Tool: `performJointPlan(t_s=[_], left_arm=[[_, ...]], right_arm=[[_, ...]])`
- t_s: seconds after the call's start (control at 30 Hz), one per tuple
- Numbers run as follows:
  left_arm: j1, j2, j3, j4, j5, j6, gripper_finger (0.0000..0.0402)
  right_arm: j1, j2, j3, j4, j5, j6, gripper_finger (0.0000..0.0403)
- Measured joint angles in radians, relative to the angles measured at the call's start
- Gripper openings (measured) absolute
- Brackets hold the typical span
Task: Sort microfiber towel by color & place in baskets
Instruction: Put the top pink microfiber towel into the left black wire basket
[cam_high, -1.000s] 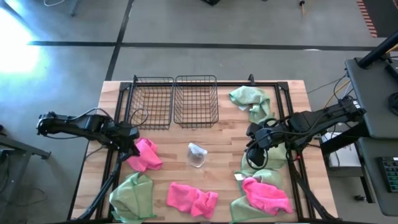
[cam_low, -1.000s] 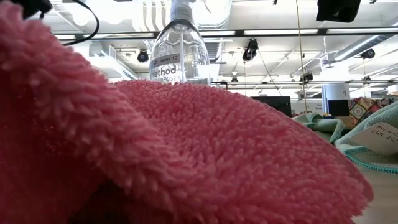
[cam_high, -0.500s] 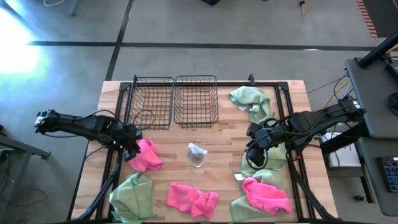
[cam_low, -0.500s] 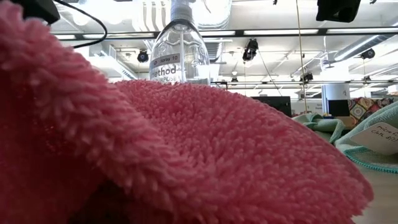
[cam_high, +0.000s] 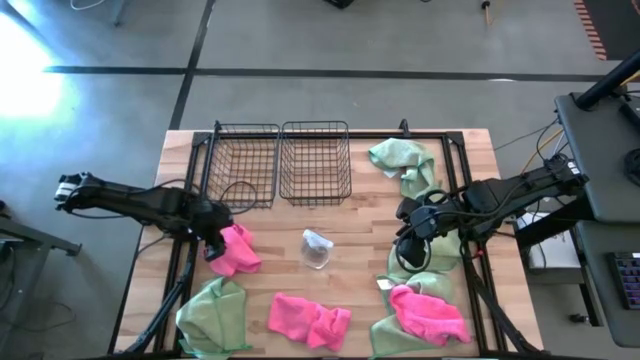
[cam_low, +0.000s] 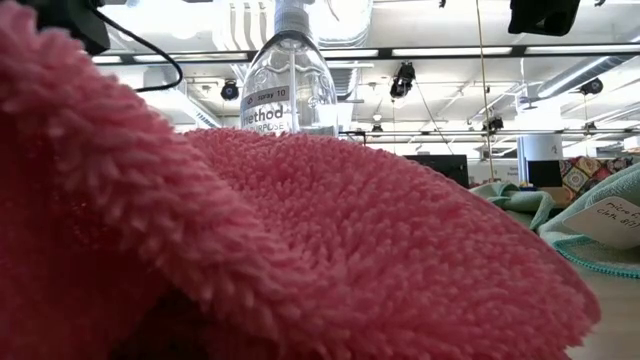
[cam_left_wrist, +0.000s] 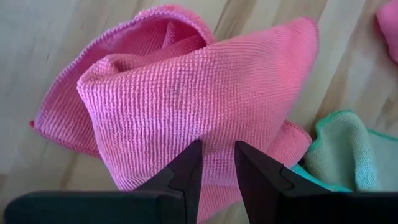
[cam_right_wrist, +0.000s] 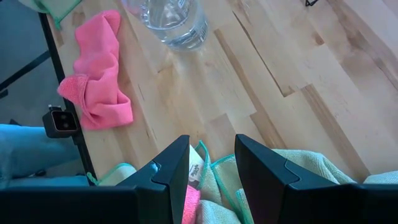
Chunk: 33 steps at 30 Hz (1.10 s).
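Observation:
The pink towel needs to be sorted into a basket, so the left gripper should next grab the towel by its bunched top fold (cam_high: 234, 244).
Several towels lie flat or bunched on the table. My left gripper (cam_high: 216, 245) (cam_left_wrist: 217, 152) is at the left edge of a bunched hot pink towel (cam_high: 237, 251) (cam_left_wrist: 186, 93). Its fingers are open by a narrow gap, with pink cloth showing between the tips. My right gripper (cam_high: 404, 243) (cam_right_wrist: 211, 149) waits open above a green towel (cam_high: 432, 262) (cam_right_wrist: 298, 168). More pink towels (cam_high: 308, 320) (cam_high: 431, 312) and green ones (cam_high: 213, 316) (cam_high: 405, 165) lie around. Two black wire baskets (cam_high: 243, 165) (cam_high: 315, 160) stand at the far edge. They hold nothing. My left gripper points its fingertips (cam_left_wrist: 194, 155) down at the top fold of the pink towel (cam_left_wrist: 217, 134), one tip on each side of a strip of cloth. Whether they touch the cloth I cannot tell. The towel lies on the table.
A clear plastic bottle (cam_high: 316, 248) (cam_low: 290, 80) (cam_right_wrist: 171, 22) sits mid-table between the arms. The near pink towel (cam_low: 300, 250) fills most of the low view. A black tube frame (cam_high: 195, 170) runs along the table's sides. Bare wood shows in front of the baskets.
My left gripper has moved down a little toward the pink towel. The right arm and the towels have kept still.

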<state>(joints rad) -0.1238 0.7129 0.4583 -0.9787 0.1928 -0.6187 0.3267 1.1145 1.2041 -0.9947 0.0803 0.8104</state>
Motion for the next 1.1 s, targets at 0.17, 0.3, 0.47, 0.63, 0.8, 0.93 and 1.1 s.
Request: performJointPlan(t_s=[0.17,0.3,0.47,0.63,0.8,0.93,1.1], left_arm=[[0.000,0.031,0.000,0.011,0.020,-0.033,0.0088],[0.000,0.049,0.000,0.023,0.030,-0.058,0.0111],[0.000,0.074,0.000,0.048,0.042,-0.084,0.0148],[0.000,0.114,0.000,0.093,0.041,-0.113,0.0184],[0.000,0.169,-0.001,0.106,0.024,-0.112,0.0209],[0.000,0.223,-0.002,0.106,0.007,-0.113,0.0217],[0.000,0.297,-0.003,0.113,-0.013,-0.117,0.0217]], right_arm=[[0.000,0.000,0.000,0.000,0.000,-0.018,0.0123],[0.000,0.000,0.000,0.000,0.000,-0.026,0.0123],[0.000,0.000,0.000,0.000,0.000,-0.027,0.0123],[0.000,0.000,0.000,-0.001,-0.001,-0.029,0.0123],[0.000,0.000,0.000,-0.002,-0.002,-0.056,0.0123],[0.000,0.000,0.000,-0.003,-0.002,-0.065,0.0123],[0.000,0.000,0.000,-0.004,-0.007,-0.065,0.0123]])
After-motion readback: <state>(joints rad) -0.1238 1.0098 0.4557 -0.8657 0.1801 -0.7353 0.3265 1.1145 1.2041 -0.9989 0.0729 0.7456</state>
